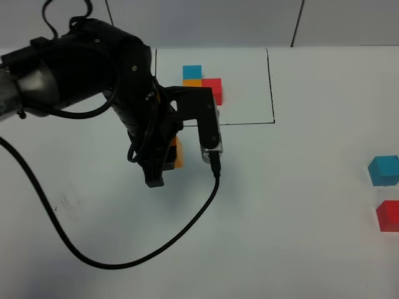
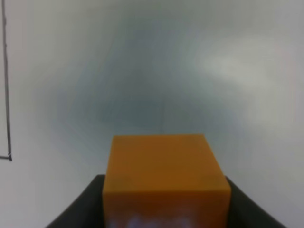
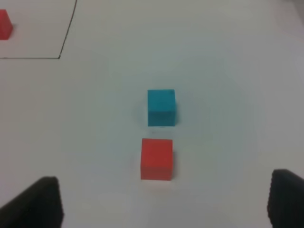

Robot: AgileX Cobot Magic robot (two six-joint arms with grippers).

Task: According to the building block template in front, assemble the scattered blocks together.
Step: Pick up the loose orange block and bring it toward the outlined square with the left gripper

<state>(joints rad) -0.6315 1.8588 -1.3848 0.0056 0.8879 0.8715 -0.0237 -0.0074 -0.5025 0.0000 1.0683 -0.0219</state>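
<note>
The orange cube has its lower edge (image 1: 179, 167) (image 2: 159, 136) above the white surface, so I should keep holding the cube with my left gripper, lower it about 10 cm and move it about 5 cm to the right until its base touches the table. Only then will it be time to let go.
The template (image 1: 202, 84), joined blue, orange and red cubes, sits inside a thin black drawn rectangle at the back of the table. My left gripper (image 1: 167, 163) is shut on the loose orange cube (image 1: 178, 153), which fills the left wrist view (image 2: 164, 178) between the two dark fingers. It is held in front of the frame. The loose blue cube (image 1: 383, 170) and loose red cube (image 1: 388, 215) sit at the far right, apart from each other; both show in the right wrist view, blue (image 3: 161, 107) and red (image 3: 156, 158). My right gripper (image 3: 164, 202) is open, back from them.
The left arm's black cable (image 1: 124, 258) loops across the white table in front of the arm. The drawn frame's corner shows in the right wrist view (image 3: 60, 57), with a bit of the template's red cube (image 3: 4, 24).
</note>
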